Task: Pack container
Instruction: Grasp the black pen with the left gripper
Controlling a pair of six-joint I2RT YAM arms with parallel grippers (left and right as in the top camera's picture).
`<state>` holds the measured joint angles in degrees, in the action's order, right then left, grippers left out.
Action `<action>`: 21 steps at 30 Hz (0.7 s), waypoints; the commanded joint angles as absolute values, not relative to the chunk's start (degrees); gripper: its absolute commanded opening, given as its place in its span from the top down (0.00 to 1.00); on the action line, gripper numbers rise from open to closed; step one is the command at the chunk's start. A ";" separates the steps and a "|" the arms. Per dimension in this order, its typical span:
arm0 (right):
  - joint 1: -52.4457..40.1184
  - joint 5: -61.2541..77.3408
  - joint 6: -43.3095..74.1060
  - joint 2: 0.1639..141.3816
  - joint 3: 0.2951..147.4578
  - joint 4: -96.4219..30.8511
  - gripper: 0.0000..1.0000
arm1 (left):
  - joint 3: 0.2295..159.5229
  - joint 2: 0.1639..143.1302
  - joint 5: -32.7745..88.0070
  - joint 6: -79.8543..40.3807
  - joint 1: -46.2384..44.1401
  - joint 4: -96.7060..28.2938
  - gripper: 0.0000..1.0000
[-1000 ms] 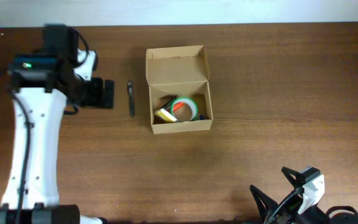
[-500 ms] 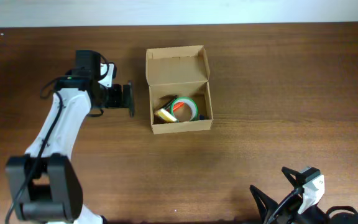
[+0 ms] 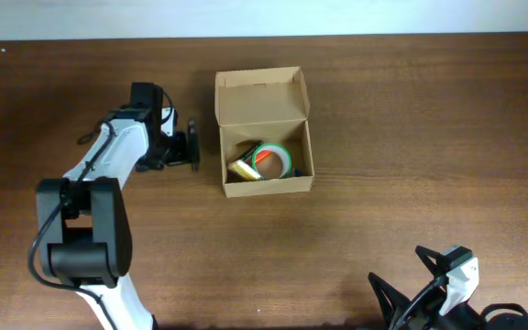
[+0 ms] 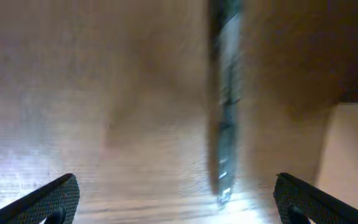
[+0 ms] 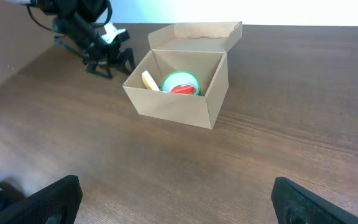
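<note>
My left gripper's fingertips are still above the table, with the pen's body (image 4: 228, 134) beneath them, so it should lower about 2 cm before closing on the pen.
The container (image 3: 264, 186) is a tan cardboard box with its flap lid (image 3: 260, 96) open at the back. It holds a green tape roll (image 3: 272, 159) and a yellow item (image 3: 241, 169). It also shows in the right wrist view (image 5: 166, 107). A dark pen (image 4: 226, 106) lies on the table just left of the box. My left gripper (image 3: 191, 147) is open and low over the pen, which lies between the fingers (image 4: 179, 202), nearer the right one. My right gripper (image 3: 409, 280) is open and empty at the front right edge (image 5: 179, 199).
The wooden table (image 3: 411, 137) is bare to the right of the box and in front of it. The box's left wall (image 4: 353, 162) is close to my left gripper's right finger. The left arm (image 5: 86, 34) shows beside the box.
My left arm swung right toward the box and its gripper came down over the pen. The box and the right arm have not moved.
</note>
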<state>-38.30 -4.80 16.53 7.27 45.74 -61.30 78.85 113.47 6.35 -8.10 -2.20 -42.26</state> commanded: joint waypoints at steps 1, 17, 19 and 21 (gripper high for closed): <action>-38.61 -4.69 16.95 6.83 45.52 -61.14 0.01 | 82.30 113.58 4.10 -9.41 -4.47 -41.34 0.00; -38.61 -4.69 16.97 6.83 45.52 -61.14 0.01 | 93.73 123.39 -1.30 -9.82 -6.57 -53.12 0.00; -38.61 -4.69 16.95 6.83 45.52 -61.14 0.01 | 97.54 125.69 -1.30 -9.82 -6.57 -55.92 0.00; -38.61 -4.69 16.95 6.83 45.52 -61.14 0.01 | 100.53 127.59 -1.30 -9.82 -6.61 -58.04 0.00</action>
